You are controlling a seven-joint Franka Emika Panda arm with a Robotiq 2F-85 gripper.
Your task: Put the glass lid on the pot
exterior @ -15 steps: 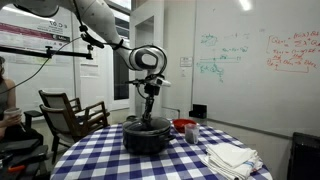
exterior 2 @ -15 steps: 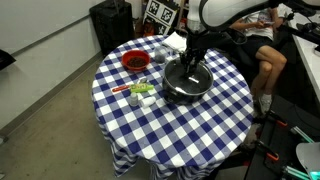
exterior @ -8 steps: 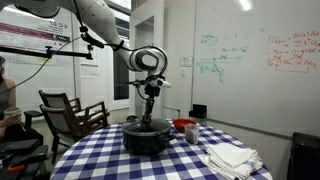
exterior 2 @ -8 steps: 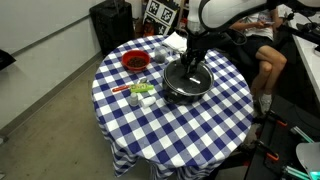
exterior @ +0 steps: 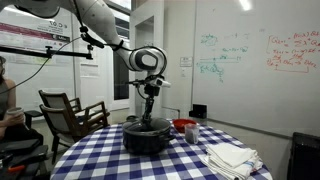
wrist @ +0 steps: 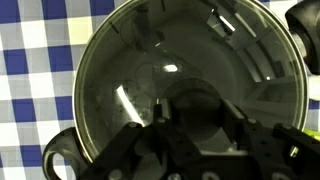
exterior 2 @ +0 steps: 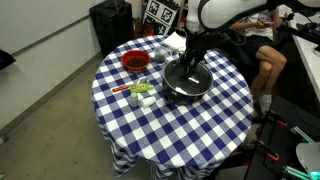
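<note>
The glass lid (wrist: 140, 70) is level over the pot's opening and would rest on the pot, so I should open my gripper.
The black pot (exterior: 147, 138) stands near the middle of the blue-and-white checked table, also in the other exterior view (exterior 2: 186, 88). In the wrist view its rim (wrist: 84, 95) and a side handle (wrist: 58, 160) show. The glass lid (wrist: 140, 70) lies over the pot's mouth and looks level. My gripper (wrist: 197, 118) hangs straight above the pot (exterior: 150, 112), with the jaws on either side of the lid's dark knob (wrist: 197, 105) and closed against it. In an exterior view the gripper (exterior 2: 190, 62) stands over the lid's centre.
A red bowl (exterior 2: 135, 61) sits at one table edge, also seen in an exterior view (exterior: 184, 126). Small green and white items (exterior 2: 140, 92) lie beside the pot. Folded white cloths (exterior: 230, 157) lie on the table. A wooden chair (exterior: 70, 112) stands nearby.
</note>
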